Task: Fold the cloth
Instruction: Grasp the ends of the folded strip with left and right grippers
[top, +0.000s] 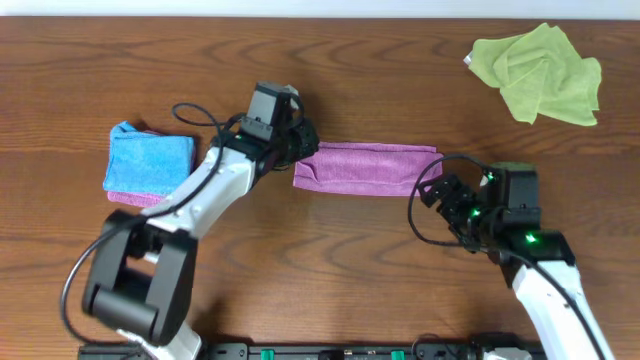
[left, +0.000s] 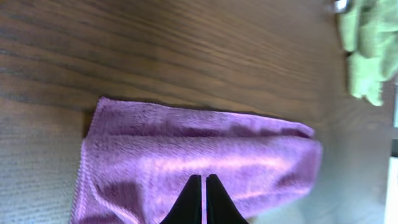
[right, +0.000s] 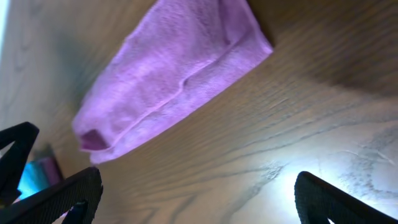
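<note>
The purple cloth (top: 366, 166) needs to be folded over end to end, so my right gripper should next grab it by the cloth's end opposite my left gripper.
The purple cloth (top: 366, 166) lies flat mid-table, folded into a long strip; it also shows in the left wrist view (left: 199, 146) and the right wrist view (right: 180, 74). My left gripper (top: 300, 140) is at the strip's left end. Its fingers (left: 203, 179) are shut together just over the cloth, and the cloth is not visibly lifted or pinched. My right gripper (top: 440, 197) is wide open and empty (right: 196, 186) over bare table, just off the strip's right end.
A folded blue cloth (top: 148, 158) on a pink one lies at the left, next to the left arm. A crumpled green cloth (top: 540, 72) lies at the far right corner; it also shows in the left wrist view (left: 367, 50).
</note>
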